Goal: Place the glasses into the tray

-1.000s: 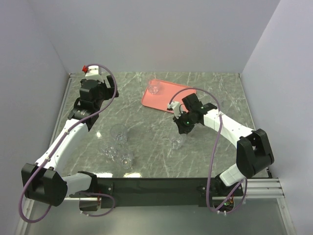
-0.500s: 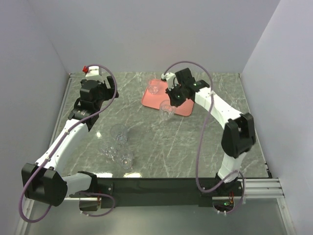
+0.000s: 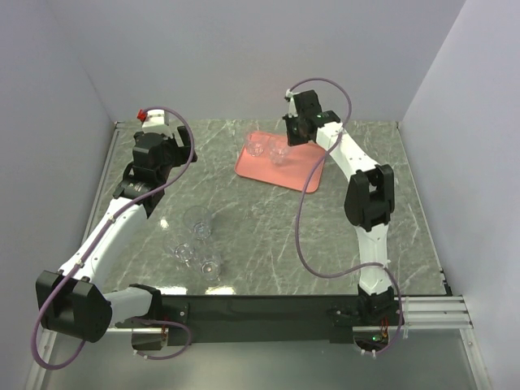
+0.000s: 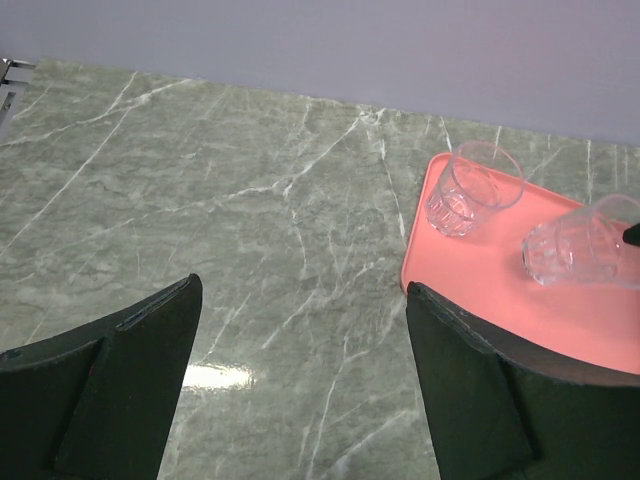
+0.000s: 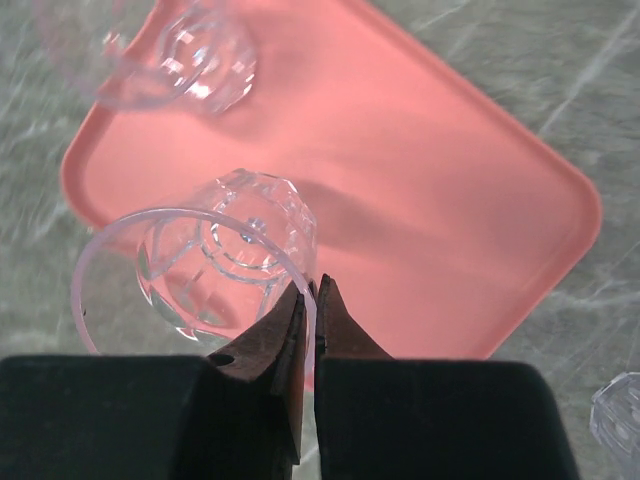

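Note:
The second glass is strongly tilted with its base off the tray [image 3: 302,172] and would topple if I opened now, so my right gripper must keep holding it and should move about 5 cm outward and about 4 cm down first, then let go.
The salmon-pink tray [image 3: 302,172] lies at the far middle of the table. One clear glass [image 3: 257,147] stands in its far left corner. My right gripper [image 3: 289,144] is shut on the rim of a second glass [image 3: 280,153] and holds it tilted just over the tray. The right wrist view shows the fingertips [image 5: 297,308] pinching that glass [image 5: 215,258] by its rim over the tray [image 5: 440,180], with the standing glass [image 5: 190,60] beyond. My left gripper [image 3: 175,152] is open and empty at the far left; its fingers [image 4: 130,390] frame bare table, with the tray [image 4: 480,290] to their right.
Three loose glasses stand on the marble at the near left: one [image 3: 197,222], one [image 3: 185,252], one [image 3: 211,266]. Part of another glass [image 5: 620,410] shows at the right wrist view's lower right edge. Walls close in the table on three sides.
My right arm has swung from the middle of the table to the far side, carrying the glass over the tray. The left arm has not moved.

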`<state>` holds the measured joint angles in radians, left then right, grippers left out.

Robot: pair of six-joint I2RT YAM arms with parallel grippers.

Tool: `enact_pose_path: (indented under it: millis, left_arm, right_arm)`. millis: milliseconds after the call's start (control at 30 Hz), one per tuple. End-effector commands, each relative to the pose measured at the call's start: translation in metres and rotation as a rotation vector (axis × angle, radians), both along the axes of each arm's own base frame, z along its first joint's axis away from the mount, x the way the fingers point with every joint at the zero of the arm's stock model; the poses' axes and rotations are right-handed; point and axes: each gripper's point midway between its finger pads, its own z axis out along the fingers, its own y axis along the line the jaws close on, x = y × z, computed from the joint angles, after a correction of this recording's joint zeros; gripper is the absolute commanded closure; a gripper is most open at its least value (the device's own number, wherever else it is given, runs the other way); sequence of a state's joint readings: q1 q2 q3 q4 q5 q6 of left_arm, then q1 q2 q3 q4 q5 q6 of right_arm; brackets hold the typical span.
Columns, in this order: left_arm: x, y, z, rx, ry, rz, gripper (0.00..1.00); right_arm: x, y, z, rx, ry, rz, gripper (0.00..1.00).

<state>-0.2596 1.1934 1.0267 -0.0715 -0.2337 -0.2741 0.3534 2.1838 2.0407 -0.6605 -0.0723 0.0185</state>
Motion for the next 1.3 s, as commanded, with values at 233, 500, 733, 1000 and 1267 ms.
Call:
enact_pose_path:
  millis: [233,500,733,1000,1267]
  left_arm:
    - [0.001,0.0,0.011,0.005,-0.043,0.003,0.12]
    - [0.002,0.0,0.01,0.004,-0.041,0.003,0.12]
    - [0.001,0.0,0.012,-0.002,-0.045,0.001,0.12]
    - [0.002,-0.001,0.011,-0.004,-0.044,-0.003,0.12]
    - [0.001,-0.001,0.012,-0.005,-0.045,-0.003,0.12]
  right_arm:
    - [0.056,-0.01,0.025,0.073,-0.143,-0.22,1.0]
    - [0.07,-0.007,0.01,0.075,-0.142,-0.241,1.0]
    - [0.075,0.001,-0.001,0.071,-0.139,-0.22,1.0]
    - [0.077,0.005,-0.008,0.055,-0.142,-0.213,0.94]
    - [0.078,0.005,-0.005,0.038,-0.156,-0.202,0.64]
